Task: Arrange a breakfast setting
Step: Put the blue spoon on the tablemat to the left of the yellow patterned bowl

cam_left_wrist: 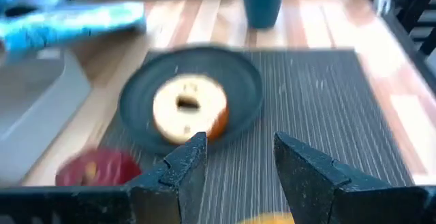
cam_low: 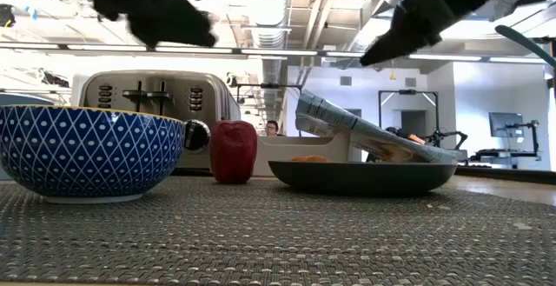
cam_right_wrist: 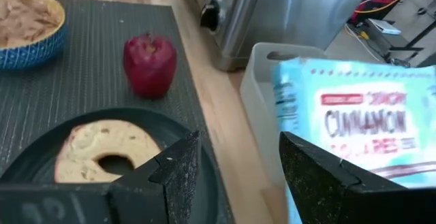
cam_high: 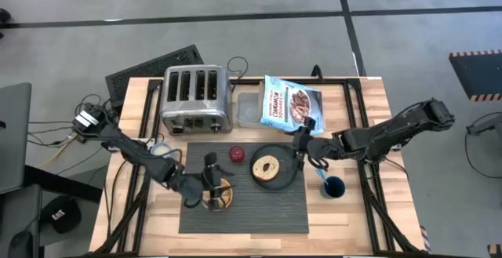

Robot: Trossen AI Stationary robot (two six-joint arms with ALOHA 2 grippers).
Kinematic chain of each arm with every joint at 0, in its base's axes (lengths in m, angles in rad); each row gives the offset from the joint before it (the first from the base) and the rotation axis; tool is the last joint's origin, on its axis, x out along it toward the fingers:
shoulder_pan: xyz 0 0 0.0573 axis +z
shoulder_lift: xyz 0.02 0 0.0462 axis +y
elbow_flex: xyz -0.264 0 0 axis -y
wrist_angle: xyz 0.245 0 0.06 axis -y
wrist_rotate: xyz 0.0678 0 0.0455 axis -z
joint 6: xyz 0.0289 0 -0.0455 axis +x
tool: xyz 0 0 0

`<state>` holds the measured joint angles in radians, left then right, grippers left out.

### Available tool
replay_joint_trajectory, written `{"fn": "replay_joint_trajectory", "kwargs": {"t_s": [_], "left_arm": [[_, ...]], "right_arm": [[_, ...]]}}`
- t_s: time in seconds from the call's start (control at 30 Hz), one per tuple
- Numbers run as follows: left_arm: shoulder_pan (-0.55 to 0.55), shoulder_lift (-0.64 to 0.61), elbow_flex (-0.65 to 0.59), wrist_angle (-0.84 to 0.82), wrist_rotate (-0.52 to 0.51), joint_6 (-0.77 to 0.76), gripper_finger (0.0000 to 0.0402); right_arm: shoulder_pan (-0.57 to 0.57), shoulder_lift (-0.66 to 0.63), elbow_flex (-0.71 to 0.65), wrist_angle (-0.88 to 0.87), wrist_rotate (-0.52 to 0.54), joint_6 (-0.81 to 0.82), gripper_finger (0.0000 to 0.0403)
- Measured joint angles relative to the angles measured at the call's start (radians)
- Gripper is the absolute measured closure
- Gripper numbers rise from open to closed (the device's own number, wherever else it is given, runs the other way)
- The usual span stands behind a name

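The spoon is still to complete the breakfast setting on the placemat (cam_high: 251,207). My right gripper should grab the spoon by its blue handle (cam_high: 321,175) next.
A dark grey ribbed placemat (cam_high: 251,207) lies at the table's middle. On it stand a yellow bowl (cam_high: 222,197) with a blue patterned outside (cam_low: 87,151), holding cereal, a red apple (cam_high: 237,154) and a dark plate (cam_high: 289,176) with a bagel (cam_high: 269,166). A dark blue cup (cam_high: 333,186) stands on the wood to the right of the mat. My left gripper (cam_high: 213,178) hovers over the bowl, open and empty (cam_left_wrist: 238,146). My right gripper (cam_high: 300,150) hovers at the plate's right rim, open and empty (cam_right_wrist: 238,146). A light blue spoon stands in the cup.
A four-slot steel toaster (cam_high: 196,97) stands at the far side behind the mat. A blue cinnamon cereal bag (cam_high: 290,105) leans over a grey container (cam_high: 249,109) to its right. A small pale blue thing (cam_high: 161,148) lies left of the mat.
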<state>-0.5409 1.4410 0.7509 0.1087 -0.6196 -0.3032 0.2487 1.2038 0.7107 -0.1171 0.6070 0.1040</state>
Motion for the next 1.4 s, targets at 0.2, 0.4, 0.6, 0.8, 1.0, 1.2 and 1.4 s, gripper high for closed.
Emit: {"fn": "replay_joint_trajectory", "kwargs": {"t_s": [0.2, 0.4, 0.6, 0.8, 1.0, 1.2, 1.4], "left_arm": [[0.09, 0.0, -0.058, 0.215, 0.11, 0.113, 0.0244], [0.115, 0.0, -0.068, 0.22, 0.119, 0.114, 0.0244], [0.115, 0.0, -0.068, 0.223, 0.118, 0.104, 0.0244], [0.141, 0.0, -0.067, 0.241, 0.102, 0.165, 0.0244], [0.158, 0.0, -0.067, 0.199, 0.116, 0.161, 0.0244], [0.16, 0.0, -0.067, 0.167, 0.122, 0.158, 0.0244], [0.16, 0.0, -0.067, 0.166, 0.126, 0.15, 0.0244]], "right_arm": [[-0.015, -0.016, 0.072, -0.12, -0.002, -0.013, 0.0175], [-0.065, 0.016, 0.072, -0.169, -0.004, -0.046, 0.0175], [-0.107, 0.046, 0.088, -0.189, -0.004, -0.062, 0.0175], [-0.086, 0.029, 0.29, -0.482, -0.004, -0.014, 0.0175], [0.011, 0.011, 0.453, -0.923, -0.126, 0.272, 0.0175], [0.222, -0.065, 0.446, -1.123, -0.215, 0.654, 0.0175], [0.478, -0.125, 0.362, -1.113, -0.215, 0.996, 0.0175]]}}
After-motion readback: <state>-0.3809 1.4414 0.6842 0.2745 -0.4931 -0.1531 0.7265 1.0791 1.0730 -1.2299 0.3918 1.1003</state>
